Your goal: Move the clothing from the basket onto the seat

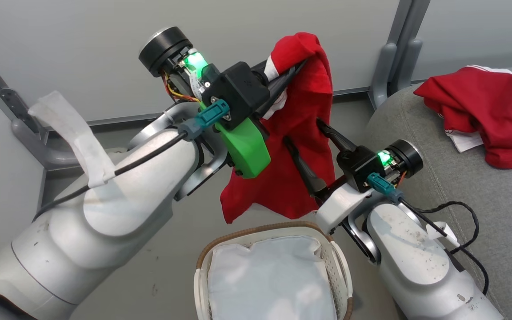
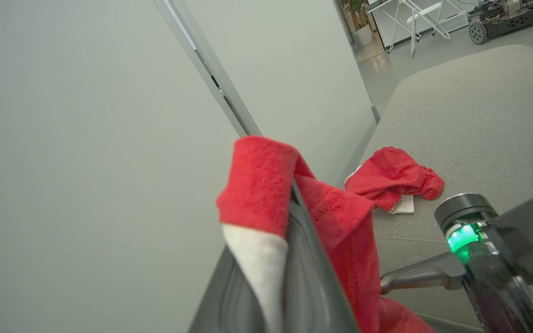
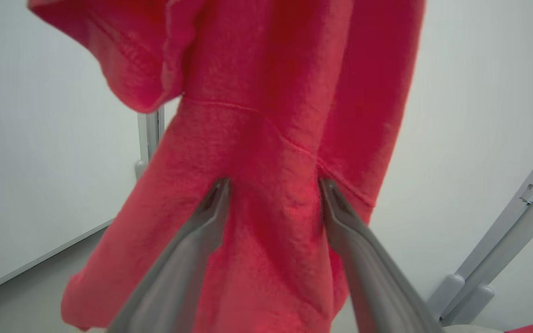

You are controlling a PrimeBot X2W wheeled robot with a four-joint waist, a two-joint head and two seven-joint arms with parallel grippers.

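Observation:
The hanging red garment needs to go onto the seat [image 1: 482, 209], so the robot's right gripper will next grab it by its hanging middle fold [image 1: 303, 147].
One piece of the clothing, a red garment [image 1: 302, 133] with white trim, hangs in the air above the basket [image 1: 256, 232], whose white liner shows. My left gripper [image 1: 298, 69] is shut on the garment's top edge; in the left wrist view the red cloth [image 2: 266, 185] drapes over the closed fingers [image 2: 303, 259]. My right gripper [image 1: 301, 131] stands open against the middle of the hanging cloth [image 3: 271, 115], its fingertips [image 3: 222, 187] pressing into it on either side of a fold. A second red garment [image 1: 482, 115] lies crumpled on the grey seat [image 1: 482, 209].
A pale wall panel with grey metal posts [image 1: 391, 53] stands behind the arms. The seat [image 2: 479, 115] stretches far to the right, with bare fabric around the garment [image 2: 391, 178] lying on it. Grey floor surrounds the basket.

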